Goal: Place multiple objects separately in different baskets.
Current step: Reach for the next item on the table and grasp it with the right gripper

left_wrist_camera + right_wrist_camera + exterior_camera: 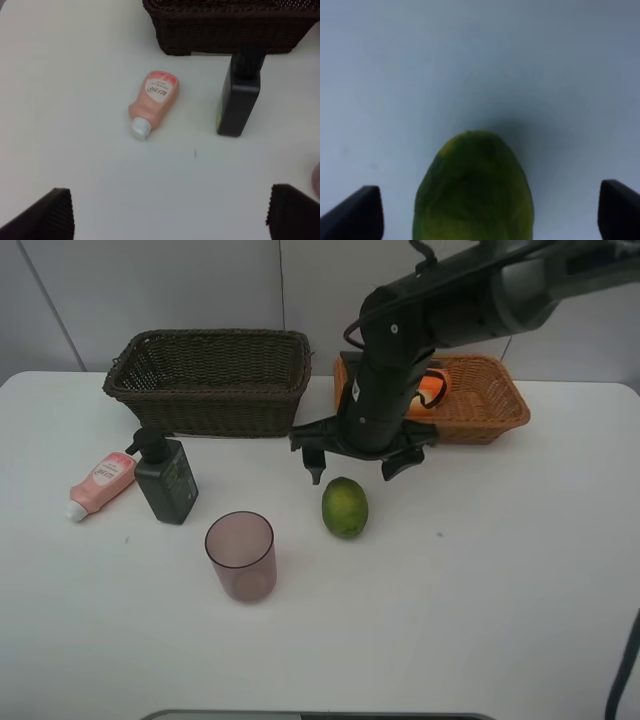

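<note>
My fingertips are still above the sides of the green lime [345,507], so closing my right gripper now would miss the lime. The gripper moves down first, as the next move.
A green lime [345,507] [475,190] lies mid-table. My right gripper [352,470] [487,215] hangs open just above and behind it, and the lime lies just in front of and below the spread fingertips, not yet between them. An orange-coloured fruit [432,390] rests in the light tan basket [495,400], partly hidden by the right arm. The dark brown basket [210,380] [225,30] stands at the back left. In front of it are the pink tube [100,483] [152,102], lying flat, the upright dark green pump bottle [168,478] [239,97] and the pinkish cup [241,555]. My left gripper [167,220] is open over bare table near the tube.
The white table [500,580] has bare surface to the right of and in front of the lime. The right arm crosses over the near corner of the tan basket. A grey edge [320,715] shows at the table's front.
</note>
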